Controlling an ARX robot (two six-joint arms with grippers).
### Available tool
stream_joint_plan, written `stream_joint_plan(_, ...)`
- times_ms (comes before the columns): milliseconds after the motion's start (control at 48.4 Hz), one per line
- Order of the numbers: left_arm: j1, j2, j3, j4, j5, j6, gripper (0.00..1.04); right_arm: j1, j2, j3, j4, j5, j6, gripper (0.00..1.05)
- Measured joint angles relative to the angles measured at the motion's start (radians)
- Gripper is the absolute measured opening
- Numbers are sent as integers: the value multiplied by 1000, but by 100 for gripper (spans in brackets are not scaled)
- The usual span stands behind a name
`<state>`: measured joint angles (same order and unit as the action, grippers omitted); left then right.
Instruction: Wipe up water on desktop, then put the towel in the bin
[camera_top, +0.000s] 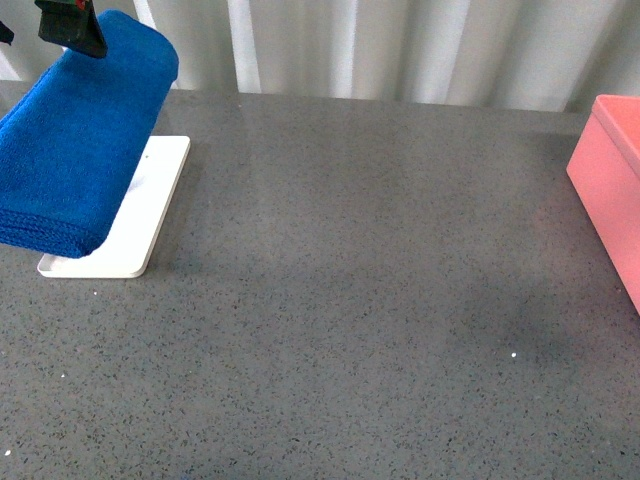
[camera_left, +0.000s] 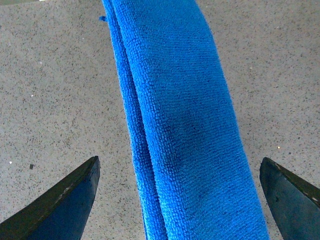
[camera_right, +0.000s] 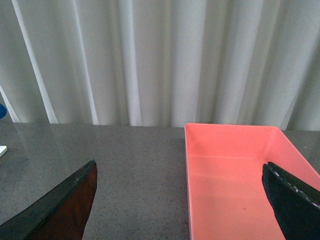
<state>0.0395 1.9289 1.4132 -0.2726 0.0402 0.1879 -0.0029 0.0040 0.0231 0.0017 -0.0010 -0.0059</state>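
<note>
The left gripper will next grip the blue towel (camera_top: 75, 140) by its upper fold (camera_top: 125, 40) to wipe up the water on the desktop.
The blue towel (camera_top: 75, 140) hangs folded over a raised support at the far left of the grey speckled desktop (camera_top: 350, 300). My left gripper (camera_left: 179, 160) hovers open just above the towel (camera_left: 185, 125), one dark finger (camera_left: 65, 205) on each side of it, not touching. In the front view only a black part of that gripper (camera_top: 70, 25) shows, over the towel's top. The pink bin (camera_top: 610, 170) stands at the right edge. My right gripper (camera_right: 179, 164) is open and empty, above the desktop beside the bin (camera_right: 235, 180), whose inside looks empty. Water is not clearly visible.
A flat white tray (camera_top: 140, 220) lies under the towel at the left. White pleated curtains (camera_top: 400, 50) close off the back of the table. A faint darker patch (camera_top: 525, 325) marks the desktop right of the middle.
</note>
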Motion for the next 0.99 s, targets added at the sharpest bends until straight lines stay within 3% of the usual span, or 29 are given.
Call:
stream_joint_plan(599,-6,96,18,50,-54,-19,97,0,0,0,0,0,0,98)
stream_joint_plan(764,-12,103,18,56,-64,-28,65,0,0,0,0,0,0,98)
stream_joint_plan(992,-20,104,18,59,-67,-34,33,0,0,0,0,0,0,98)
